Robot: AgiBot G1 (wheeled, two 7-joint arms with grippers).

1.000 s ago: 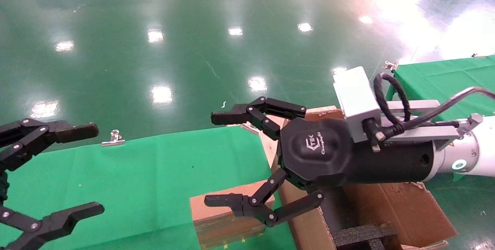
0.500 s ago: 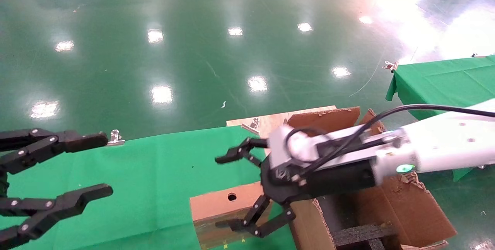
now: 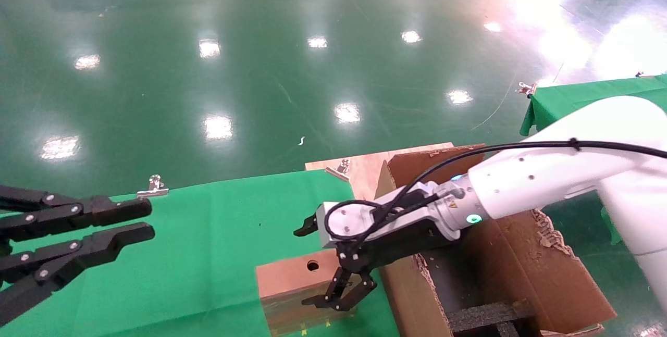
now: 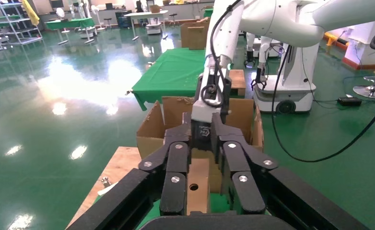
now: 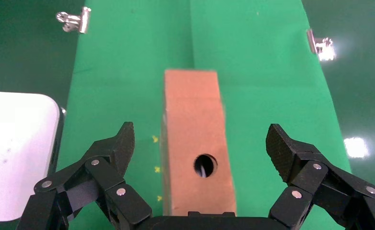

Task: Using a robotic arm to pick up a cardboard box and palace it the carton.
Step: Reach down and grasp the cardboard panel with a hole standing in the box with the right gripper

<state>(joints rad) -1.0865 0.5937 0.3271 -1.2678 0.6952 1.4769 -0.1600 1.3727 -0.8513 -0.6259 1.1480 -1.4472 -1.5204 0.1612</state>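
My right gripper should rise about 1 cm next before closing on the box (image 3: 284,276), with my right gripper's fingers already open beside the box's long sides.
The small brown cardboard box (image 3: 286,274) with a round hole lies on the green cloth beside the carton (image 3: 521,269). The white robotic arm (image 3: 547,181) reaches over the carton. Its right gripper (image 3: 318,266) is open and low over the box. In the right wrist view the box (image 5: 195,124) sits between the spread fingers of the right gripper (image 5: 201,143), apart from both. My left gripper (image 3: 146,220) hangs at the left over the cloth, empty, its fingers a narrow gap apart. The left wrist view shows the box (image 4: 197,177) through that gap (image 4: 201,134).
Black foam (image 3: 490,316) lies inside the carton. A wooden board (image 3: 365,162) sticks out behind the table. Metal clips (image 3: 152,187) (image 3: 340,169) hold the green cloth (image 3: 208,233) at its far edge. A second green table (image 3: 589,97) stands at the far right.
The right gripper has swung down and turned, from above the carton's edge to astride the box. The left gripper's fingers have closed from wide apart to a narrow gap.
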